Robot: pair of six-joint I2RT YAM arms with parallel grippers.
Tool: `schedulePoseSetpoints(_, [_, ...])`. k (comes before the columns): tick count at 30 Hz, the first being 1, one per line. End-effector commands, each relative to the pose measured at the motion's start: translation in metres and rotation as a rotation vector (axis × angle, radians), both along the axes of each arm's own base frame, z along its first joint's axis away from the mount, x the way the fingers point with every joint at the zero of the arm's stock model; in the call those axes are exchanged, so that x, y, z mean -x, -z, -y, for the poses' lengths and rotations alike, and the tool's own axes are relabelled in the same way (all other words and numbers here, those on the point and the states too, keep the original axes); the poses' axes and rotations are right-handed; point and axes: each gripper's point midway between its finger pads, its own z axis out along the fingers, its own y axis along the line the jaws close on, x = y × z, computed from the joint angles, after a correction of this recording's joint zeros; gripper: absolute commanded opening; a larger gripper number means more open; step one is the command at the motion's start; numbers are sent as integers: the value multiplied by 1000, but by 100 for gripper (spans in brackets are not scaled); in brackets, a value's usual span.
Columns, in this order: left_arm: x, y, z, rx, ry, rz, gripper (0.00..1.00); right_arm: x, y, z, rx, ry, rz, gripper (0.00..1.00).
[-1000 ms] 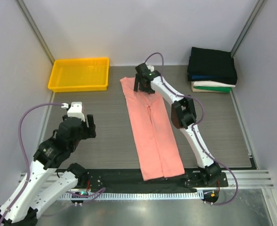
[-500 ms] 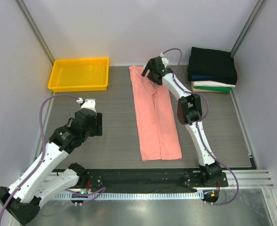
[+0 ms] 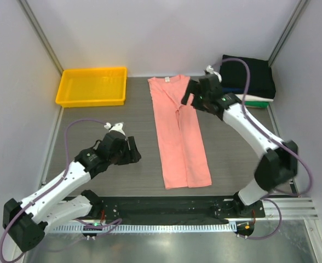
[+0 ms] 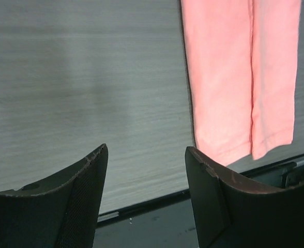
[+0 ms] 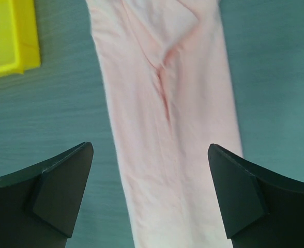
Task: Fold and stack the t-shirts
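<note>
I should next grab the salmon-pink t-shirt with my right gripper at its near hem corner (image 3: 209, 183), on the stack's side, to fold the hem toward the collar (image 3: 167, 80).
The salmon-pink t-shirt (image 3: 178, 131) lies flat in a long narrow strip, sides folded inward, down the middle of the table, collar at the far end. It also shows in the left wrist view (image 4: 234, 77) and the right wrist view (image 5: 167, 119). My right gripper (image 3: 194, 94) is open and empty, hovering above the shirt's upper right part. My left gripper (image 3: 132, 151) is open and empty, left of the shirt's lower half. A stack of folded shirts (image 3: 247, 81), black on top with dark blue, white and green below, sits at the far right.
A yellow plastic tray (image 3: 92, 86) stands at the far left and shows at the corner of the right wrist view (image 5: 10, 36). Grey walls close in the table on three sides. A black strip and metal rail run along the near edge.
My right gripper let go of the shirt's collar end and drew back to the right. The shirt was dragged away from the near edge. My left gripper moved right toward the shirt.
</note>
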Motion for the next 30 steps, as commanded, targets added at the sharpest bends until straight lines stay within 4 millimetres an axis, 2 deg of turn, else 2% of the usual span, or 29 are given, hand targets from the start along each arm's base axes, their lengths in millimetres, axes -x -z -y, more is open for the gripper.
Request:
schedulePoseSetpoints(1, [6, 5, 37, 146, -2, -35, 62, 83, 77, 39, 42, 70, -210, 100])
schedulePoseSetpoints(2, [9, 9, 40, 148, -1, -38, 62, 101, 83, 45, 30, 79, -226, 100])
schedulePoseSetpoints(3, [12, 11, 50, 160, 15, -33, 62, 129, 99, 56, 23, 85, -253, 100])
schedulePoseSetpoints(5, [16, 18, 60, 182, 13, -47, 62, 154, 107, 62, -15, 114, -269, 100])
schedulePoseSetpoints(6, [23, 25, 68, 174, 32, -59, 62, 173, 125, 70, -10, 127, -308, 100])
schedulePoseSetpoints(7, [24, 29, 71, 167, 30, -58, 62, 180, 114, 73, -45, 136, -262, 100])
schedulePoseSetpoints(9, [29, 36, 81, 182, 31, -65, 62, 194, 118, 76, -90, 165, -264, 100])
schedulePoseSetpoints(10, [35, 45, 87, 158, 44, -81, 61, 205, 124, 80, -105, 174, -267, 100])
schedulePoseSetpoints(12, [42, 51, 97, 162, 50, -95, 61, 220, 138, 79, -147, 186, -304, 100])
schedulePoseSetpoints(14, [44, 61, 102, 145, 45, -103, 61, 228, 143, 77, -169, 179, -317, 100])
schedulePoseSetpoints(15, [48, 61, 107, 152, 47, -109, 61, 236, 153, 78, -169, 179, -344, 100])
schedulePoseSetpoints(18, [53, 69, 114, 145, 44, -122, 61, 247, 165, 81, -167, 185, -375, 100])
schedulePoseSetpoints(24, [59, 88, 128, 120, 47, -142, 60, 256, 176, 82, -189, 198, -390, 98])
schedulePoseSetpoints(25, [59, 89, 129, 119, 39, -142, 60, 261, 176, 76, -214, 174, -407, 97])
schedulePoseSetpoints(30, [63, 94, 139, 131, 43, -161, 59, 274, 181, 74, -226, 156, -437, 85])
